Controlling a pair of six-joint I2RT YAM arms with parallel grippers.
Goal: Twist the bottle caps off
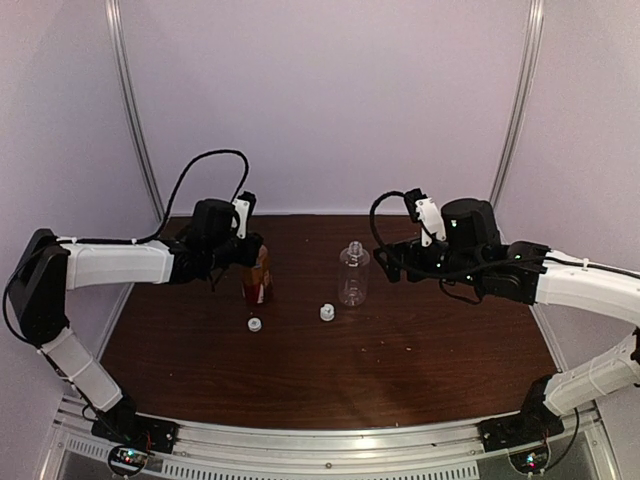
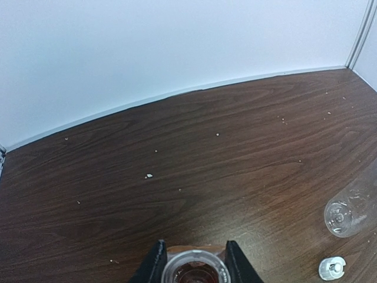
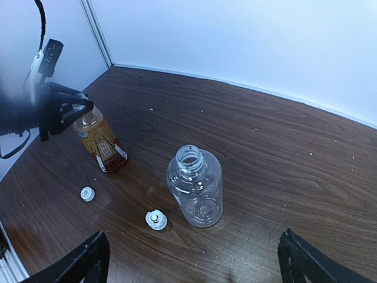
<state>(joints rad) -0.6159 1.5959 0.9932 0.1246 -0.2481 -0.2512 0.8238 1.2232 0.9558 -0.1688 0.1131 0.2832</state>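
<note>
The amber bottle's base is on the flat table, so the amber bottle would remain standing where it is. It is now time for my left gripper to open.
The amber bottle (image 1: 258, 283) with a red label stands left of centre, its mouth open. My left gripper (image 1: 250, 250) is shut on its neck; in the left wrist view the fingers (image 2: 156, 264) flank the open mouth (image 2: 194, 270). The clear bottle (image 1: 353, 275) stands uncapped at the centre, also in the right wrist view (image 3: 195, 188). Two white caps lie on the table: one (image 1: 254, 324) in front of the amber bottle, one (image 1: 326, 313) beside the clear bottle. My right gripper (image 1: 390, 262) is open and empty, to the right of the clear bottle and apart from it.
The dark wood table (image 1: 420, 350) is closed in by white walls at the back and sides. Metal corner rails (image 1: 135, 120) rise at the back left and right. A metal rail (image 1: 320, 440) runs along the near edge by the arm bases.
</note>
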